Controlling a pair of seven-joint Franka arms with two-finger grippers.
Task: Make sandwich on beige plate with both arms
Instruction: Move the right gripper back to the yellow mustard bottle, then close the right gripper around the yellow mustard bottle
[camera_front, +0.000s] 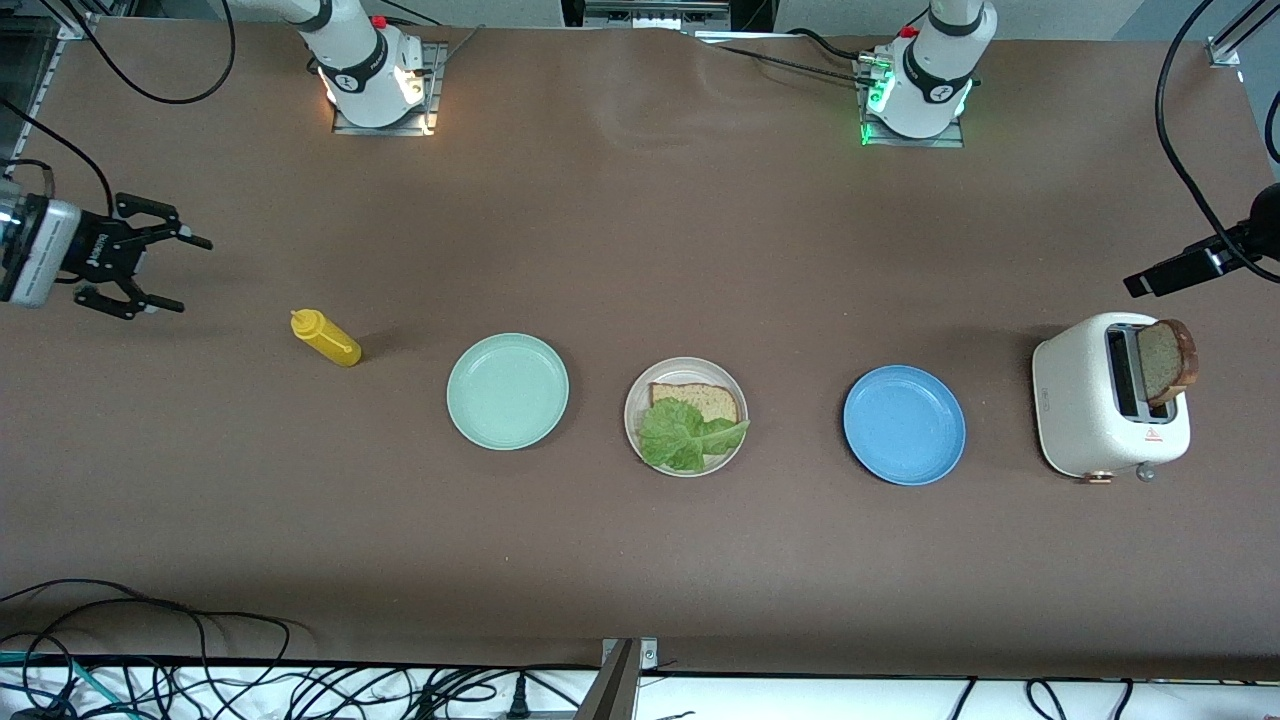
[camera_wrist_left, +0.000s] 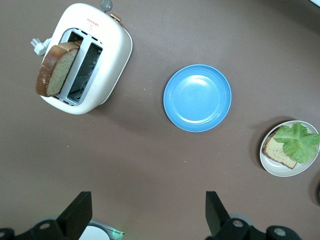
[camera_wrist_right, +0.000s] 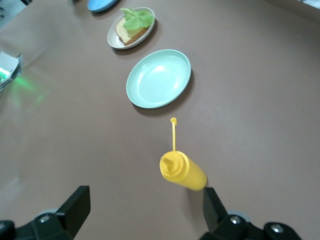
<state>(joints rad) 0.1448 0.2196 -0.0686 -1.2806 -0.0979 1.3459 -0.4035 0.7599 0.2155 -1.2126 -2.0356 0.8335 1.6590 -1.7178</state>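
Observation:
My right gripper grabs the yellow squeeze bottle's body (camera_front: 332, 341) next, to dress the sandwich on the beige plate (camera_front: 632, 415).
The beige plate (camera_front: 632, 415) sits mid-table and holds one brown bread slice (camera_front: 700, 398) with a green lettuce leaf (camera_front: 685, 435) lying on it. A second bread slice (camera_front: 1165, 360) stands in a slot of the white toaster (camera_front: 1090, 410) at the left arm's end. My left gripper (camera_front: 1140, 282) is open and empty, up over the table beside the toaster; its wrist view shows the toaster (camera_wrist_left: 107, 55) and slice (camera_wrist_left: 55, 67). My right gripper (camera_front: 192, 275) is open and empty at the right arm's end, over the table by the yellow squeeze bottle (camera_front: 326, 338).
A mint-green plate (camera_front: 508, 390) and a blue plate (camera_front: 904, 424) flank the beige plate, both bare. The yellow bottle (camera_wrist_right: 185, 172) lies close in front of the right fingers. Cables run along the table edge nearest the front camera.

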